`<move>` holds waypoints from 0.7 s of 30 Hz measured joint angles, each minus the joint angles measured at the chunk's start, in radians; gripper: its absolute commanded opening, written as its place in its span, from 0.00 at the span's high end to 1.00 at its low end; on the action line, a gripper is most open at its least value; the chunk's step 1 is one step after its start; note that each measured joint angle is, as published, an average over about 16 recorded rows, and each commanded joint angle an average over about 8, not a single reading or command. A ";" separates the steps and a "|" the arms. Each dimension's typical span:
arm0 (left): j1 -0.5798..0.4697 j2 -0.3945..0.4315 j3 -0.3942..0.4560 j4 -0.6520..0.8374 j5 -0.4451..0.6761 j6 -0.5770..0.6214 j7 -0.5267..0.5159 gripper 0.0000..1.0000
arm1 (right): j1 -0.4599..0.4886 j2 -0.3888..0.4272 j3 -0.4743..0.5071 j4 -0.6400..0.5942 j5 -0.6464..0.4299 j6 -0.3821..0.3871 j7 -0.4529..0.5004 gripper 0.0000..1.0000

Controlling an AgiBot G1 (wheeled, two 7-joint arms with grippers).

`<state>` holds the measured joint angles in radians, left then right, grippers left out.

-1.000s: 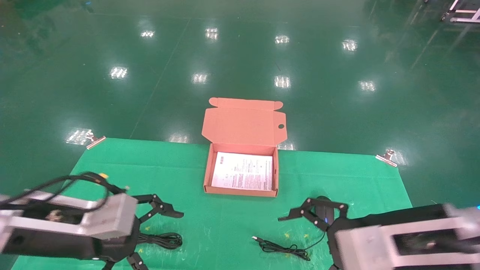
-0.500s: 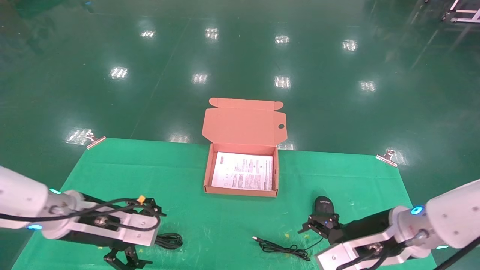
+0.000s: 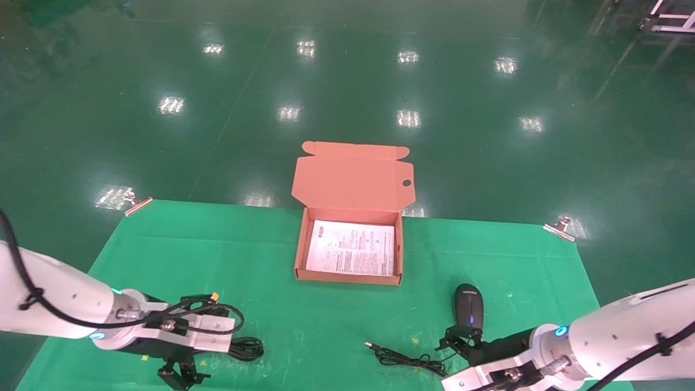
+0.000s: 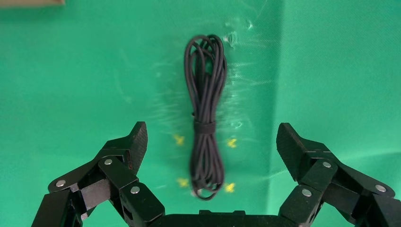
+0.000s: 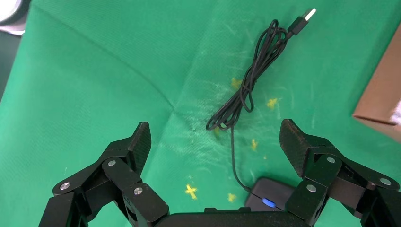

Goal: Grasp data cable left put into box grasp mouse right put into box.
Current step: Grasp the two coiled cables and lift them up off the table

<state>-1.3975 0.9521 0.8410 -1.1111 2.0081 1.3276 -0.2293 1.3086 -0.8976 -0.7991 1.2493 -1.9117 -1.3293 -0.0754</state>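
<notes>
My left gripper needs to pick up the looped data cable by its tie band (image 4: 204, 127) next, so that it can put the cable into the box.
The data cable (image 4: 205, 118), a tied black bundle, lies on the green cloth at the near left (image 3: 247, 348). My left gripper (image 4: 213, 139) hovers open over it, one finger on each side, touching nothing; in the head view the left gripper (image 3: 182, 374) sits just left of the bundle. The black mouse (image 3: 469, 306) with its blue wheel lies at the near right, and its cord (image 3: 408, 360) trails left to a USB plug (image 5: 305, 16). My right gripper (image 5: 215, 137) is open above the cord, with the mouse (image 5: 274, 196) at its base. The orange box (image 3: 299, 255) stands open in the middle.
The box's lid (image 3: 353, 176) leans back past the table's far edge. A white printed sheet (image 3: 352, 248) lines the box. Metal clips (image 3: 136, 203) (image 3: 559, 228) hold the green cloth (image 3: 217, 255) at the far corners. Small yellow marks dot the cloth near both objects.
Both arms have swung down and back toward the near edge, so the grippers now point at the cloth. The right gripper has come off the mouse's top, which now shows fully.
</notes>
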 measured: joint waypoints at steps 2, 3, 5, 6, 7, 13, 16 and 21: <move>-0.001 0.017 0.000 0.057 0.001 -0.016 0.008 0.00 | -0.006 -0.015 0.000 -0.034 -0.004 0.017 0.004 0.00; -0.002 0.026 -0.001 0.087 0.000 -0.024 0.013 0.00 | -0.008 -0.023 0.000 -0.053 -0.004 0.026 0.004 0.00; -0.005 0.043 -0.003 0.146 -0.004 -0.040 0.027 0.00 | -0.011 -0.040 0.001 -0.094 -0.005 0.042 0.001 0.00; -0.007 0.052 -0.004 0.176 -0.006 -0.048 0.035 0.00 | -0.011 -0.049 0.001 -0.116 -0.004 0.050 -0.002 0.00; -0.010 0.060 -0.005 0.205 -0.009 -0.056 0.043 0.00 | -0.011 -0.057 0.002 -0.137 -0.003 0.058 -0.006 0.00; -0.027 0.104 -0.013 0.357 -0.021 -0.102 0.100 0.00 | -0.008 -0.110 0.004 -0.272 0.001 0.106 -0.044 0.00; -0.035 0.120 -0.016 0.419 -0.025 -0.124 0.129 0.00 | -0.004 -0.134 0.003 -0.329 -0.002 0.134 -0.071 0.00; -0.046 0.140 -0.020 0.499 -0.030 -0.154 0.167 0.58 | -0.001 -0.165 0.001 -0.401 -0.009 0.173 -0.112 0.33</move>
<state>-1.4433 1.0924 0.8207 -0.6120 1.9786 1.1731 -0.0625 1.3075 -1.0626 -0.7984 0.8483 -1.9207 -1.1559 -0.1878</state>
